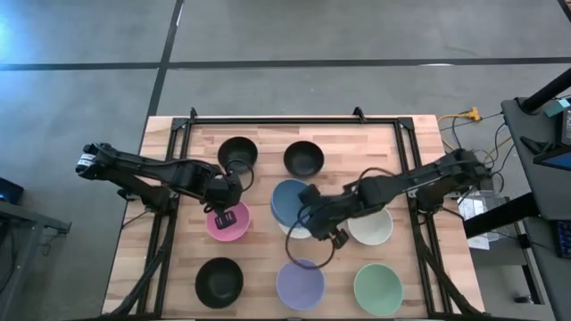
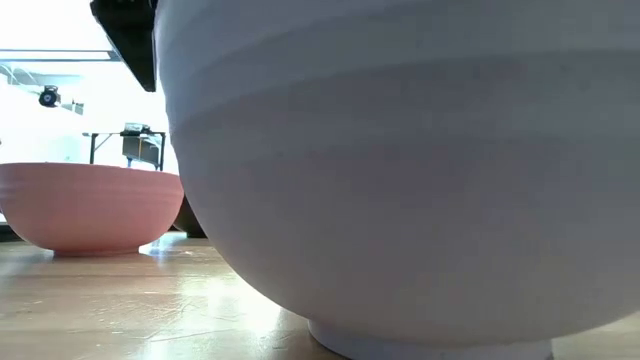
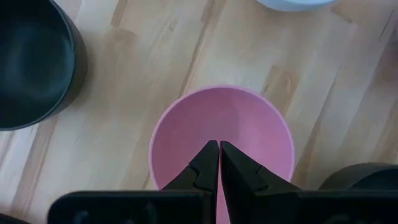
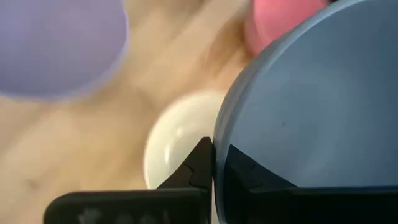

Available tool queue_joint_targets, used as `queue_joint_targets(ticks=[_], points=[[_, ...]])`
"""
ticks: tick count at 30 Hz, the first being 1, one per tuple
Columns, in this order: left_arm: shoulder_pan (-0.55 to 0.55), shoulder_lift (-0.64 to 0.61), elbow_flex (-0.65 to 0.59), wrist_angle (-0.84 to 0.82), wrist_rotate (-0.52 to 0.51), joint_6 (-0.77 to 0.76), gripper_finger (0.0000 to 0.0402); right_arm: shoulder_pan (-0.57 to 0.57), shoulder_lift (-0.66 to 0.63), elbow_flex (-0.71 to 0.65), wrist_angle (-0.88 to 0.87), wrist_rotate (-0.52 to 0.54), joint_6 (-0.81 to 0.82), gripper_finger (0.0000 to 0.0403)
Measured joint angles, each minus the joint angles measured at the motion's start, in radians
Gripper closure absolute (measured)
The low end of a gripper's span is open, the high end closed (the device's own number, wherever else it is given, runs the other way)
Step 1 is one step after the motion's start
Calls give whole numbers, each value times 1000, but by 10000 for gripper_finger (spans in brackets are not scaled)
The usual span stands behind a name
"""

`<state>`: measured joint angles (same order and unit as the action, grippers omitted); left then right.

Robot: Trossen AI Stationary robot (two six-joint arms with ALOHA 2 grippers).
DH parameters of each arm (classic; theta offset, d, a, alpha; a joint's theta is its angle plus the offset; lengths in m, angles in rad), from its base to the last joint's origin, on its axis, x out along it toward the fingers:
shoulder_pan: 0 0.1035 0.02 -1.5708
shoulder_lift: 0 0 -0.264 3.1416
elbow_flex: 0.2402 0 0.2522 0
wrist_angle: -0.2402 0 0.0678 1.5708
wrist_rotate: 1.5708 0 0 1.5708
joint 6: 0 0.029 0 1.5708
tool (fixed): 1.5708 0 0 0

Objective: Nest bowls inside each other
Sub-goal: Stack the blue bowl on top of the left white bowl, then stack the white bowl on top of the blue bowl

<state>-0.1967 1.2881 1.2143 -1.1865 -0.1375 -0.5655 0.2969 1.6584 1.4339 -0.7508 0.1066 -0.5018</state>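
Observation:
The white bowl (image 1: 295, 234) sticks out below the blue bowl's edge (image 1: 275, 214), so my right gripper needs to lower the blue bowl about 9 cm before letting go of it.
My right gripper (image 1: 310, 217) is shut on the blue bowl (image 1: 287, 198), which it holds tilted over a white bowl (image 4: 177, 146) at the table's middle. My left gripper (image 3: 219, 149) is shut and hovers above the inside of the pink bowl (image 3: 224, 127), which stands on its base left of centre. The lavender bowl (image 1: 300, 283) stands at the near edge and fills the low view. A second white bowl (image 1: 373, 228), the green bowl (image 1: 378, 288) and three black bowls (image 1: 237, 153) (image 1: 303, 159) (image 1: 219, 281) stand apart on the table. My right gripper pinches the blue bowl's rim (image 4: 219, 134), one finger inside the bowl and one outside. The fingers come slanting down from the table's right side. The bowl hangs tilted above the white bowl; whether the two touch I cannot tell.
A black frame (image 1: 294, 119) runs along the table's far edge and down both sides. Bare wood lies between the bowls. Cables and equipment (image 1: 535, 160) stand off the table's right edge.

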Motion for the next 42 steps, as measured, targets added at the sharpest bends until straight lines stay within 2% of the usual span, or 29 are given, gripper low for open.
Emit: queue_joint_targets(ticks=[12,26,33,38,42], points=[[0,-23,-75,-28,-3,46,401,40,128,9,-66,26,63,394],[0,-25,-78,-29,-6,77,401,36,207,-2,-82,24,156,392],[0,-25,-78,-29,-6,77,401,18,203,-9,-82,-57,243,354],[0,-25,-79,-29,-6,76,401,17,197,0,-84,-61,263,320],[0,-25,-79,-28,-6,76,401,17,174,18,-78,-60,265,311]])
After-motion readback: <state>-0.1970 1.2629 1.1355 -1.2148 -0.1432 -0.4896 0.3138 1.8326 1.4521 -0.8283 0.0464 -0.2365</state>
